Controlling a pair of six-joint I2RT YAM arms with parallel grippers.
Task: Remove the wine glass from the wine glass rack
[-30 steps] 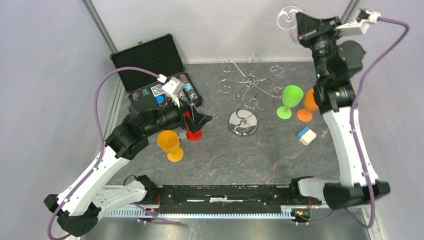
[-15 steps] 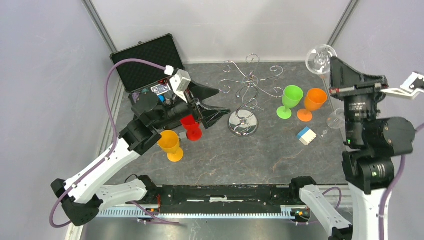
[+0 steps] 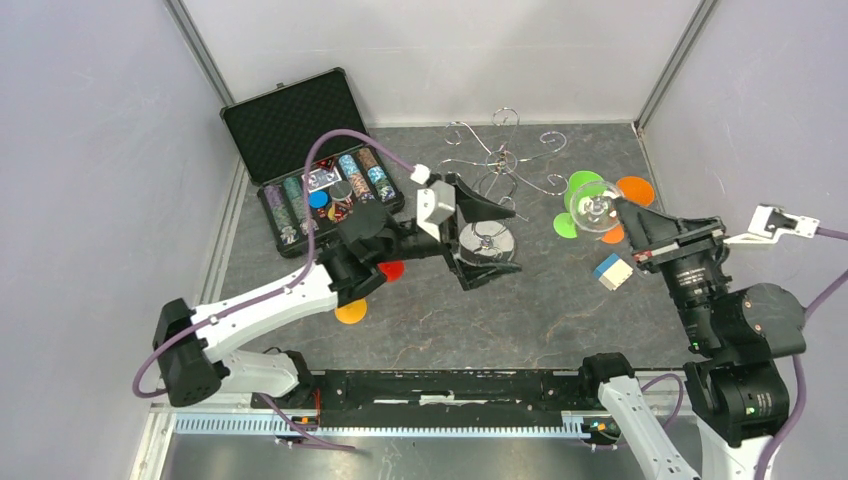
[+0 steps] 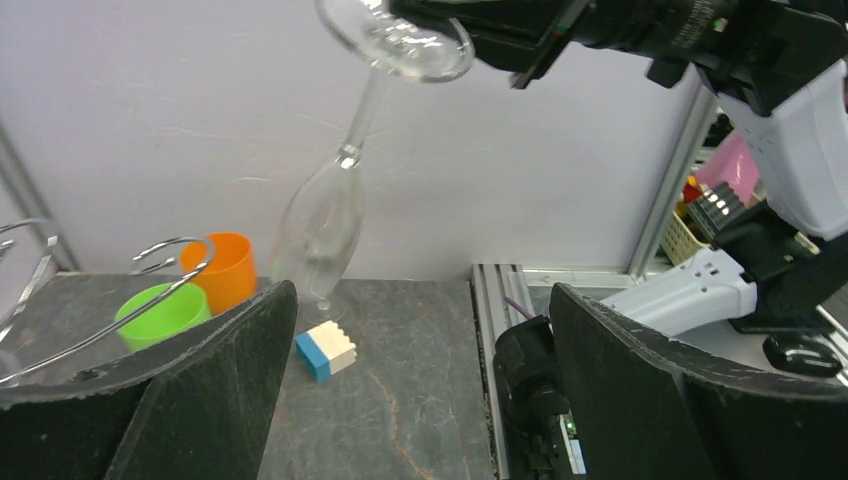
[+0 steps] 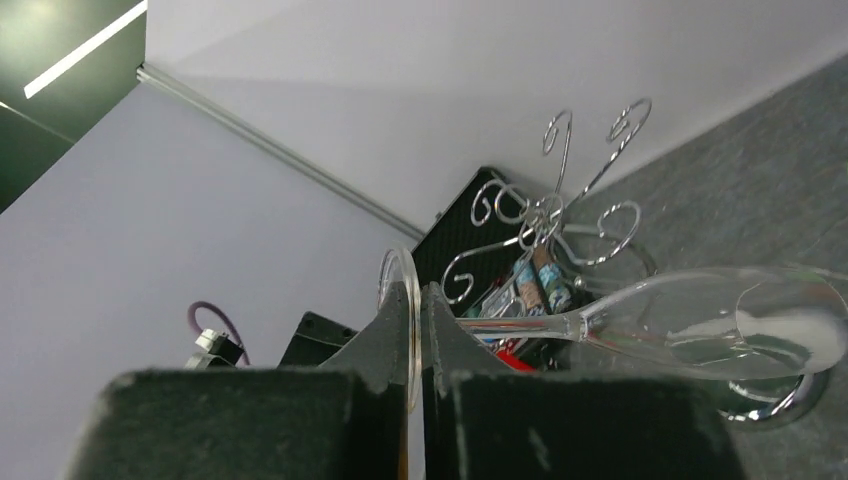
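If I lifted my left gripper now, the wine glass would stay behind: my left gripper is open short of the glass, whose foot my right gripper holds.
The clear wine glass hangs upside down and tilted, its bowl well above the table. My right gripper is shut on its round foot, with the stem and bowl hanging below. The glass is clear of the chrome wine glass rack, which stands at the middle back with curled hooks and a domed base. My left gripper is open over that base, pointing right, with nothing between its fingers. A rack hook shows at its left.
A green cup and an orange cup stand right of the rack, with a blue and white block nearer. An open black case of chips sits back left. A red cup and orange cup lie under the left arm.
My right arm swung forward from high at the back right to above the cups, carrying the glass. My left arm reached right, over the rack base, still open.
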